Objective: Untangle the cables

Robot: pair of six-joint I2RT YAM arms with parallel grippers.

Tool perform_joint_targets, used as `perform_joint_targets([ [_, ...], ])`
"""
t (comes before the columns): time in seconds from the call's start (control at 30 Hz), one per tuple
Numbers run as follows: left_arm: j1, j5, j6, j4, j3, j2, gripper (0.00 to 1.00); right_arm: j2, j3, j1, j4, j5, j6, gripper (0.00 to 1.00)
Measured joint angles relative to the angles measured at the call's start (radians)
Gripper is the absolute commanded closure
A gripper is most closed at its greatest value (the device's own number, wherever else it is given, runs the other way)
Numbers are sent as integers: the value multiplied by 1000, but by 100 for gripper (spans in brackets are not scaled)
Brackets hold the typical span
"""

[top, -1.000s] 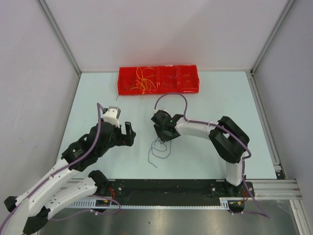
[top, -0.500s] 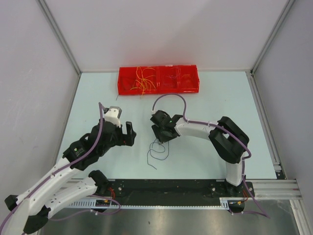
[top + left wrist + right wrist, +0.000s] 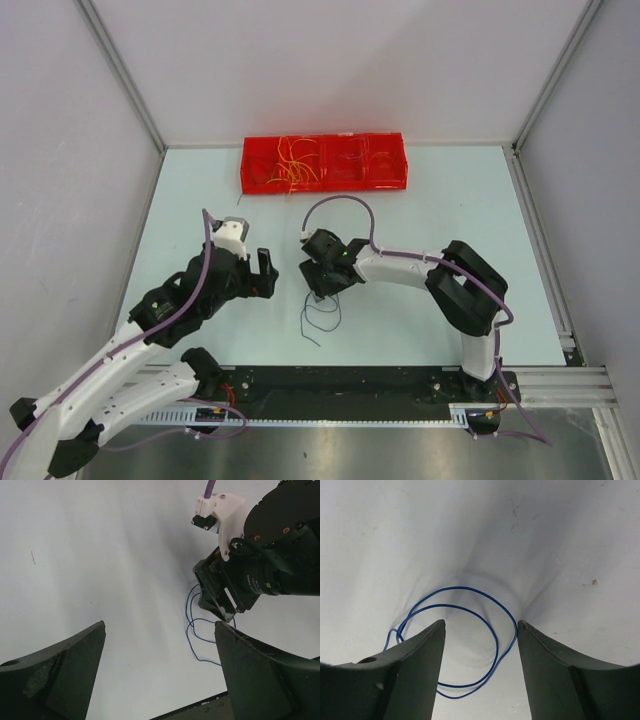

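Observation:
I will next use my right gripper to grab the side of the thin dark blue cable's double loop (image 3: 496,664), so that I can lift the cable and pass it to my left gripper.
A thin dark blue cable (image 3: 322,318) lies on the table in loose loops. My right gripper (image 3: 318,284) points down just over its far end. In the right wrist view that gripper (image 3: 481,622) is open, and the double loop of the cable (image 3: 496,650) lies flat on the table between and under its fingers. More cables (image 3: 295,163), orange, yellow and red, sit tangled in the left part of a red tray (image 3: 398,166). My left gripper (image 3: 262,272) hovers left of the blue cable, open and empty (image 3: 160,625). From its wrist view I see the blue cable (image 3: 192,630) and the right gripper (image 3: 220,605).
The red tray stands at the far side of the table, in front of the back wall. Grey walls close in the left and right sides. The black base rail (image 3: 340,385) runs along the near edge. Thick purple cables (image 3: 340,203) arch over the arms.
My right gripper has shifted a little to the left and its jaws have widened. The blue cable's loops have settled slightly nearer the base. The left arm has stayed still.

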Motion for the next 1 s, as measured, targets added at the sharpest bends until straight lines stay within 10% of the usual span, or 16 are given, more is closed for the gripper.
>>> perform_joint_targets([
  [0.53,0,0,0,0,0,3,5,32,27,29,19,113,-8,50],
  [0.8,0,0,0,0,0,3,5,79,84,56,30,134,-10,100],
  [1.0,0,0,0,0,0,3,5,83,91,59,30,137,-11,100],
])
